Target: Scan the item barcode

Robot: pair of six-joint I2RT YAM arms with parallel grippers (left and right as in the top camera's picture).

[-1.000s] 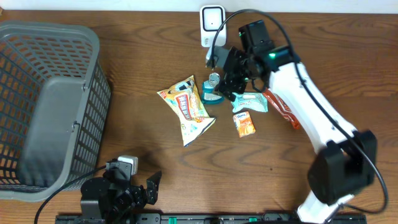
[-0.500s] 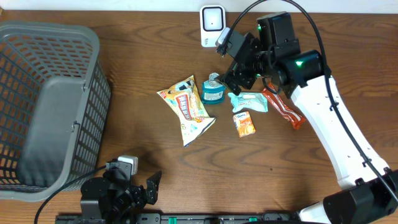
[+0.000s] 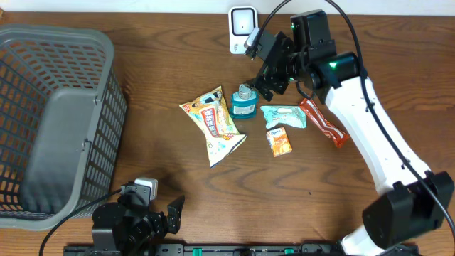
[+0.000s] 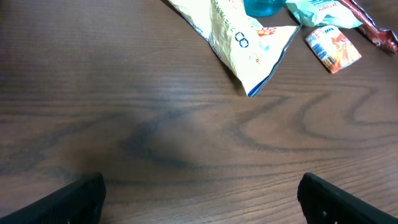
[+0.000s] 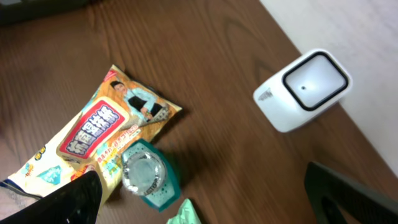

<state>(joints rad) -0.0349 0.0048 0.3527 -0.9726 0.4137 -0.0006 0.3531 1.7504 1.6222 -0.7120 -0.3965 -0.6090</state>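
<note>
Next, my right gripper grabs the teal bottle by its top end [image 3: 245, 92] [image 5: 144, 173], leaving the labelled body uncovered to scan its barcode.
The white barcode scanner [image 3: 242, 28] stands at the table's far edge and also shows in the right wrist view [image 5: 305, 90]. The items lie in a cluster: a yellow snack bag [image 3: 213, 124], a teal bottle [image 3: 244, 104], a mint packet [image 3: 284, 116], a small orange packet [image 3: 279, 141] and a red wrapper [image 3: 323, 122]. My right gripper [image 3: 263, 69] hovers open and empty between the scanner and the teal bottle [image 5: 149, 177]. My left gripper [image 4: 202, 208] is open over bare wood at the near edge, short of the snack bag [image 4: 242, 43].
A large grey mesh basket [image 3: 57, 114] fills the left side of the table. The left arm's base [image 3: 131, 217] sits at the front edge. Brown wood lies between the basket and the items.
The right arm swung back and up from just over the teal bottle and mint packet toward the scanner, still open and empty. The left arm has not moved.
</note>
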